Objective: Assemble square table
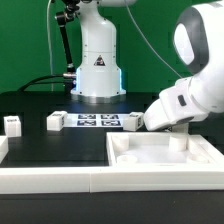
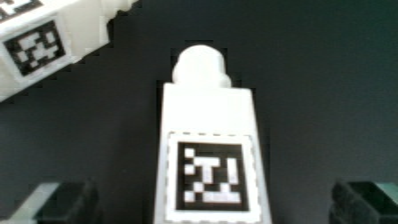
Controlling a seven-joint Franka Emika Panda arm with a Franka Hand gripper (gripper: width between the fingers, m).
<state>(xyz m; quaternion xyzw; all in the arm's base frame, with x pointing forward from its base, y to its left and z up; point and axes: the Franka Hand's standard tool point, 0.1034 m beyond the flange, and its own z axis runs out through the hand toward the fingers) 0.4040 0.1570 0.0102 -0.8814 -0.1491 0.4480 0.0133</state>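
My gripper should catch the white leg if it closes now, as its open fingers are low beside the leg.
The white square tabletop [image 1: 165,152] with its raised rim lies at the exterior view's lower right. A white tagged peg leg [image 1: 131,121] lies on the black table just beyond it. My gripper [image 1: 149,122] is low beside that leg, and its fingers are mostly hidden by the white hand. In the wrist view the leg [image 2: 214,140] lies lengthwise between my dark fingertips [image 2: 61,203], with its tag facing up. The gripper [image 2: 214,203] is open, with a gap on each side of the leg. Two more legs [image 1: 57,121] [image 1: 12,124] lie at the left.
The marker board [image 1: 97,121] lies flat in front of the robot base [image 1: 97,75]. A long white rail [image 1: 55,177] runs along the front edge. Another white tagged piece [image 2: 45,45] lies close beside the leg in the wrist view.
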